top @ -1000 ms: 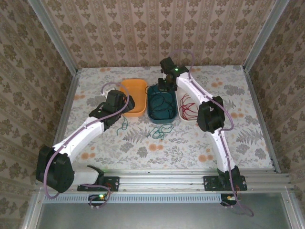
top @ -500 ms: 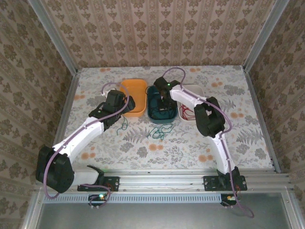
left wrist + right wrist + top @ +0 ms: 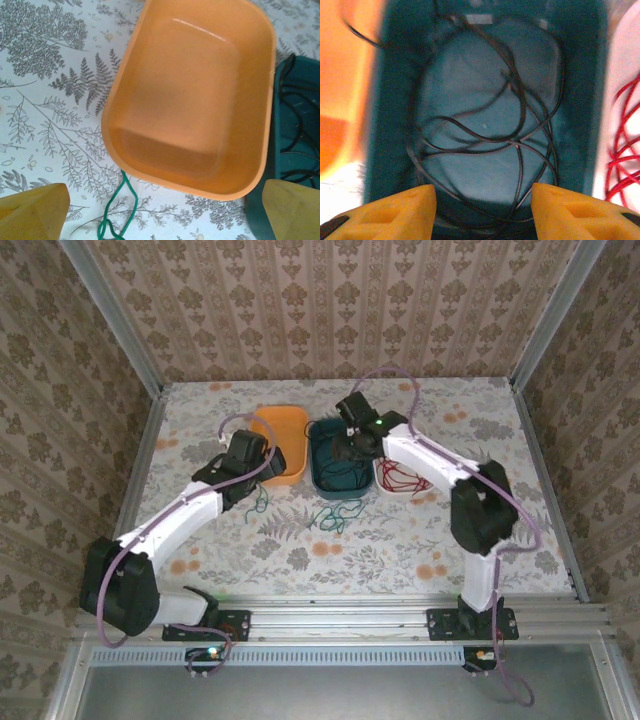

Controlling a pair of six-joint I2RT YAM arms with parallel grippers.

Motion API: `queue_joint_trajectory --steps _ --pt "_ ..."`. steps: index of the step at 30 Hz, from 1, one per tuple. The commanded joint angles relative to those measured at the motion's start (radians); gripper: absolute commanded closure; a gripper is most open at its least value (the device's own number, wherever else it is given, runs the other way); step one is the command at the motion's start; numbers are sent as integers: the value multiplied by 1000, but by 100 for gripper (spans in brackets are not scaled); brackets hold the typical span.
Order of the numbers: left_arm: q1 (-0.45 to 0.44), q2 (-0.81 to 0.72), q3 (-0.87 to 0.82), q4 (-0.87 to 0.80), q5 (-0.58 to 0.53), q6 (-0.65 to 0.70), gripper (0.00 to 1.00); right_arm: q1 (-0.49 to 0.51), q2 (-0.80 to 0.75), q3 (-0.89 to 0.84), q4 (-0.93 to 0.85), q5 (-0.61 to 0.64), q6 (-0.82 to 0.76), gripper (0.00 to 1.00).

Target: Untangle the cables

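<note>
The left gripper grabs the green cable beside the orange bin by its near tail (image 3: 248,515) next. The crossing and the loop stay free to untangle.
Dark cables (image 3: 515,125) lie coiled in the teal bin (image 3: 395,100), and my right gripper (image 3: 482,200) hangs open just above them with nothing between its fingers. From above, that gripper (image 3: 346,448) is over the teal bin (image 3: 322,480). Red cables (image 3: 400,476) fill the white bin (image 3: 415,432). Green cables (image 3: 335,516) lie tangled on the table in front of the bins. Another green cable (image 3: 120,210) runs beside the empty orange bin (image 3: 115,100). My left gripper (image 3: 162,220) is open wide above that cable, at the orange bin's near edge.
The three bins stand side by side at mid-table: orange (image 3: 285,430), teal, white. The floral tablecloth (image 3: 400,540) stretches free in front of them. Wallpapered walls and metal posts (image 3: 150,390) close in the table on three sides.
My right gripper moved from above the teal bin's far end to further over the bin and opened. The right elbow swung out to the right. The left arm edged slightly right.
</note>
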State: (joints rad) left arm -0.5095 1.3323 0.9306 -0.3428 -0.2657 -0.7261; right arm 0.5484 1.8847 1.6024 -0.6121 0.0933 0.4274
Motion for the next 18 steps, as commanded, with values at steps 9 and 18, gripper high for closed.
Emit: queue_joint_trajectory --steps 9,18 --pt "14 49 -100 -123 85 31 14 4 -265 -145 129 8 45 42" --pt "14 115 -131 -83 138 55 44 4 -383 -306 137 7 84 43"
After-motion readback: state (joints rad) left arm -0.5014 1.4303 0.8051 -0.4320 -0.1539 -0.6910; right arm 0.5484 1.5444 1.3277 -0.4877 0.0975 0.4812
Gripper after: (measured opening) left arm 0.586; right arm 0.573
